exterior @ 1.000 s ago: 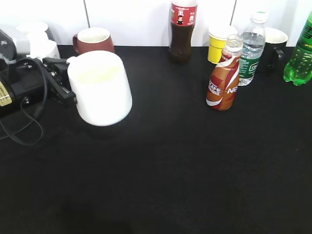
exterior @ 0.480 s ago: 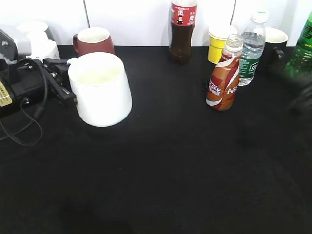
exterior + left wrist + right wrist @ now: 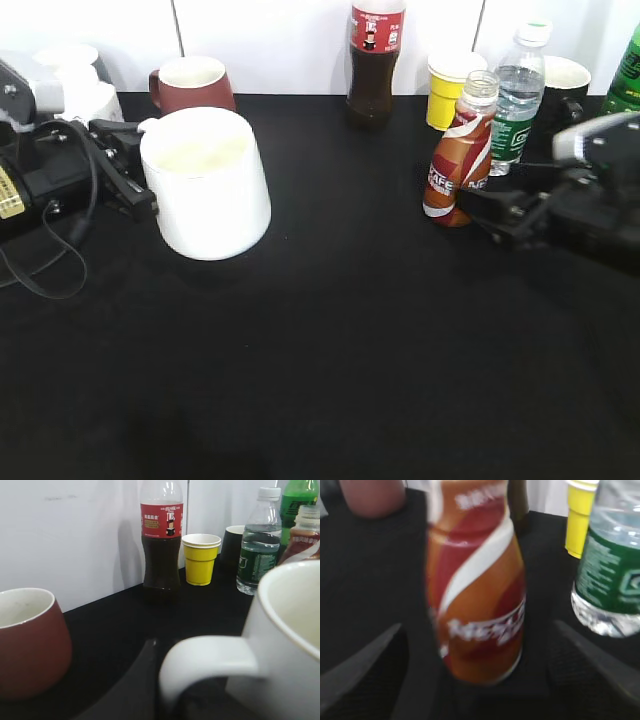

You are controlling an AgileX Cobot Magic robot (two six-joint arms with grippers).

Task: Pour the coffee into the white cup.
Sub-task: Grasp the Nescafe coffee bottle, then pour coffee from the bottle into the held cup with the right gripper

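Note:
My right gripper is going to grab the coffee bottle by its labeled body (image 3: 454, 170) next, to pour coffee into the white cup (image 3: 205, 185).
The coffee (image 3: 455, 175) is a small curvy bottle with a brown, red and white label, standing upright and uncapped at the back right. My right gripper (image 3: 490, 210) is open, with one finger on each side of the bottle's base. The right wrist view shows the bottle (image 3: 477, 605) between the spread fingers (image 3: 479, 645), not touched. The white cup (image 3: 205, 185) is held above the black table at the left. My left gripper (image 3: 135, 185) is shut on its loop handle. The left wrist view shows the cup (image 3: 290, 645) and one finger (image 3: 172, 690) against the handle.
Along the back wall stand a dark red mug (image 3: 190, 85), a cola bottle (image 3: 373, 60), a yellow cup (image 3: 450, 88), a water bottle (image 3: 518, 100) just behind the coffee, a black mug (image 3: 565, 95) and a green bottle (image 3: 625, 80).
My right arm came in from the right edge and its open fingers now flank the coffee bottle. The white cup, slightly raised and tilted a second ago, is still held that way.

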